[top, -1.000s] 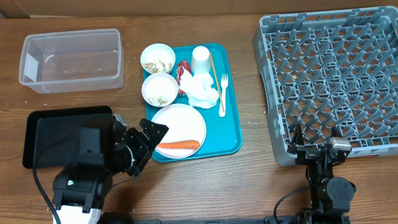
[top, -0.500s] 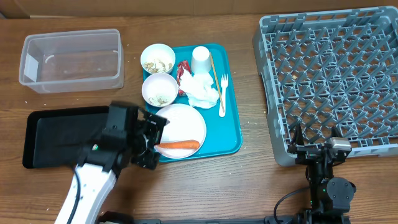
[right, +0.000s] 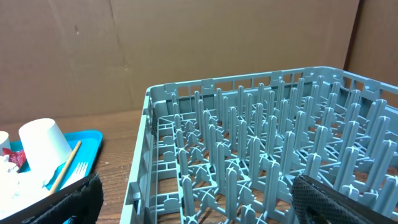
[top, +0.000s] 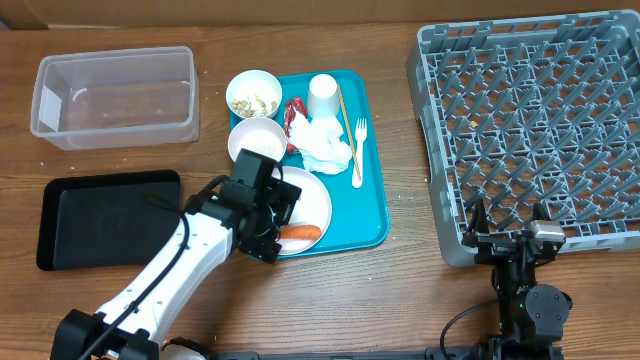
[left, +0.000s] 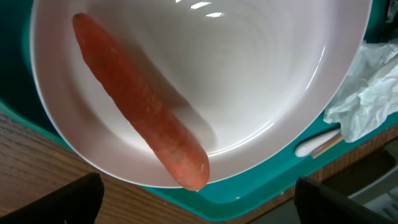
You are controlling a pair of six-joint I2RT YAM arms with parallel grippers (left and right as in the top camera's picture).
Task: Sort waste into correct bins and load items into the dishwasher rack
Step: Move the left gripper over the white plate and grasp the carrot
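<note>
The carrot's body [top: 299,232] [left: 142,106] is still ahead of my fingers, which stop by the carrot's near end. My left gripper should move about 5 cm down and about 2 cm outward toward the carrot's body, before closing on it.
An orange carrot [top: 300,233] [left: 140,102] lies on a white plate [top: 312,195] [left: 249,81] at the front of the teal tray [top: 375,150]. My left gripper [top: 272,222] [left: 198,205] is open and hovers over the plate's left part, its fingers either side of the carrot's end. On the tray also stand two white bowls with food scraps [top: 253,94] [top: 255,141], a white cup [top: 322,96], crumpled tissue [top: 325,145], a red wrapper [top: 294,112], a white fork [top: 358,150] and a wooden chopstick [top: 345,112]. My right gripper [top: 508,243] [right: 198,208] is open at the front edge of the grey dishwasher rack [top: 530,120] [right: 261,143].
A clear plastic bin [top: 115,95] stands at the back left. A black tray-like bin [top: 100,215] lies at the front left, beside my left arm. The rack fills the right side of the table.
My left arm has come down and slightly right, lowering its gripper toward the white plate and carrot. The right arm has not moved.
</note>
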